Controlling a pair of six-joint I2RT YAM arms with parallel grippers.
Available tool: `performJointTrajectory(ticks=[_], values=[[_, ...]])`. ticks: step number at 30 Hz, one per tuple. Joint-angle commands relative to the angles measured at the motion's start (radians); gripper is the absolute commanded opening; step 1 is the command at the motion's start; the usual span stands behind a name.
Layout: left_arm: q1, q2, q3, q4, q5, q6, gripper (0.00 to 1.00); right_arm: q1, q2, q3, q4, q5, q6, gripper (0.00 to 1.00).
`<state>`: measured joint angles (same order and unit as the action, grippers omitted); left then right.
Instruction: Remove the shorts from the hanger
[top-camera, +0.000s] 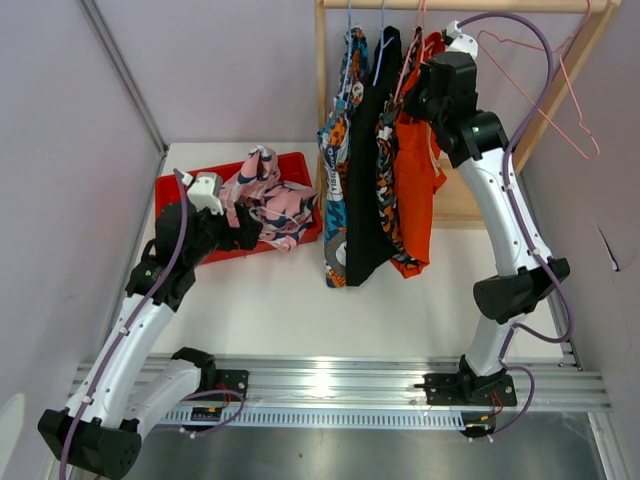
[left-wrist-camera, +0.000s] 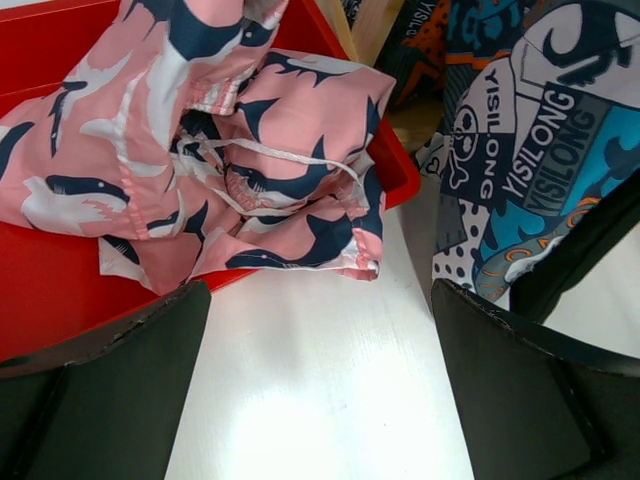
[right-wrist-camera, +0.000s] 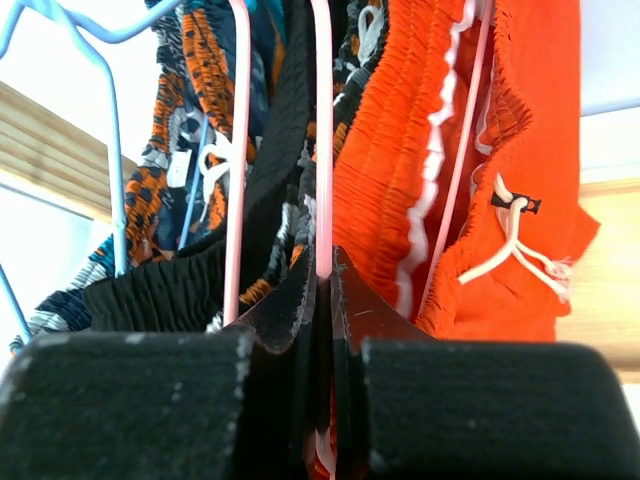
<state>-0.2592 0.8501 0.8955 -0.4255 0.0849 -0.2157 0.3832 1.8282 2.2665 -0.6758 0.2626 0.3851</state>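
Note:
Next, my left gripper grabs the orange shorts by the side near the waistband, so that my right gripper, which holds the hanger, can pull it out of them.
Four shorts hang on hangers from the wooden rack: blue print (top-camera: 338, 150), plain black (top-camera: 365, 200), orange-black-white blotched (top-camera: 388, 170) and plain orange (top-camera: 415, 190). My right gripper (top-camera: 425, 85) is up at their waistbands. In the right wrist view it (right-wrist-camera: 325, 270) is shut on a pink hanger wire (right-wrist-camera: 321, 120), with the orange shorts (right-wrist-camera: 400, 150) to its right and the black shorts (right-wrist-camera: 170, 290) to its left. The pink shark-print shorts (left-wrist-camera: 250, 130) lie in the red bin (left-wrist-camera: 40, 300). My left gripper (left-wrist-camera: 320, 390) hovers open over the front edge of the bin, holding nothing.
The wooden rack (top-camera: 320, 90) stands at the back right, and an empty pink hanger (top-camera: 560, 90) dangles from its right end. The blue print shorts (left-wrist-camera: 530, 170) hang close to the right of my left gripper. Grey walls close in both sides.

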Motion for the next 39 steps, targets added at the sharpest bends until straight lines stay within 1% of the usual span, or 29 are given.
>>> performJointTrajectory(ticks=[1,5,6,8,9,11,12,13,14,17,18,19,20,21,22,23,24,26,27,29,30,33,34,39], values=[[-0.014,-0.026,0.000,0.059,0.085,0.030,0.99,0.009,-0.093,0.062,0.053,0.078,-0.058,0.00],[-0.093,-0.040,0.060,0.051,0.082,0.053,0.99,0.008,-0.156,0.111,0.045,0.121,-0.103,0.00],[-0.138,-0.040,0.101,0.047,0.070,0.056,0.99,0.008,-0.164,0.125,0.041,0.128,-0.121,0.00],[-0.181,-0.026,0.132,0.028,0.050,0.056,0.99,0.008,-0.179,0.152,0.038,0.151,-0.138,0.00],[-0.219,-0.017,0.179,0.022,0.046,0.056,0.99,0.008,-0.196,0.156,0.036,0.158,-0.152,0.00],[-0.258,0.009,0.221,0.019,0.041,0.049,0.99,0.006,-0.214,0.159,0.030,0.176,-0.161,0.00],[-0.294,0.018,0.232,0.022,0.042,0.044,0.99,0.006,-0.233,0.157,0.027,0.184,-0.166,0.00],[-0.314,0.032,0.255,0.025,0.055,0.041,0.99,0.008,-0.242,0.154,0.022,0.187,-0.166,0.00],[-0.360,0.041,0.275,0.042,0.058,0.035,0.99,0.006,-0.251,0.150,0.015,0.188,-0.164,0.00],[-0.445,0.082,0.335,0.074,0.076,0.016,0.99,0.009,-0.309,0.085,0.013,0.176,-0.134,0.00],[-0.512,0.096,0.347,0.102,0.073,0.013,0.99,0.013,-0.328,0.036,0.013,0.164,-0.120,0.00],[-0.546,0.110,0.373,0.116,0.070,0.013,0.99,0.017,-0.363,0.012,0.016,0.161,-0.109,0.00],[-0.581,0.145,0.402,0.132,0.061,0.015,0.99,0.026,-0.380,-0.010,0.016,0.165,-0.097,0.00],[-0.645,0.165,0.413,0.169,0.061,0.013,0.99,0.060,-0.397,-0.051,0.018,0.193,-0.092,0.00],[-0.675,0.187,0.442,0.185,0.059,0.016,0.99,0.080,-0.412,-0.068,0.018,0.213,-0.092,0.00],[-0.739,0.211,0.472,0.201,0.046,0.022,0.99,0.101,-0.443,-0.084,0.022,0.230,-0.088,0.00],[-0.768,0.266,0.508,0.217,0.036,0.027,0.99,0.150,-0.452,-0.094,0.022,0.250,-0.088,0.00],[-0.819,0.329,0.543,0.258,0.024,0.047,0.99,0.196,-0.481,-0.122,0.022,0.305,-0.083,0.00],[-0.860,0.390,0.595,0.272,0.012,0.055,0.99,0.236,-0.487,-0.131,0.022,0.322,-0.081,0.00],[-0.911,0.452,0.632,0.304,-0.003,0.076,0.99,0.272,-0.515,-0.165,0.031,0.366,-0.080,0.00],[-0.925,0.504,0.685,0.313,-0.023,0.090,0.99,0.302,-0.521,-0.174,0.036,0.381,-0.081,0.00],[-0.957,0.567,0.746,0.340,-0.046,0.096,0.99,0.338,-0.540,-0.193,0.032,0.420,-0.080,0.00],[-0.960,0.596,0.755,0.347,-0.040,0.093,0.99,0.358,-0.543,-0.199,0.038,0.428,-0.081,0.00],[-0.992,0.641,0.758,0.418,-0.039,0.081,0.99,0.391,-0.566,-0.223,0.042,0.483,-0.098,0.00]])
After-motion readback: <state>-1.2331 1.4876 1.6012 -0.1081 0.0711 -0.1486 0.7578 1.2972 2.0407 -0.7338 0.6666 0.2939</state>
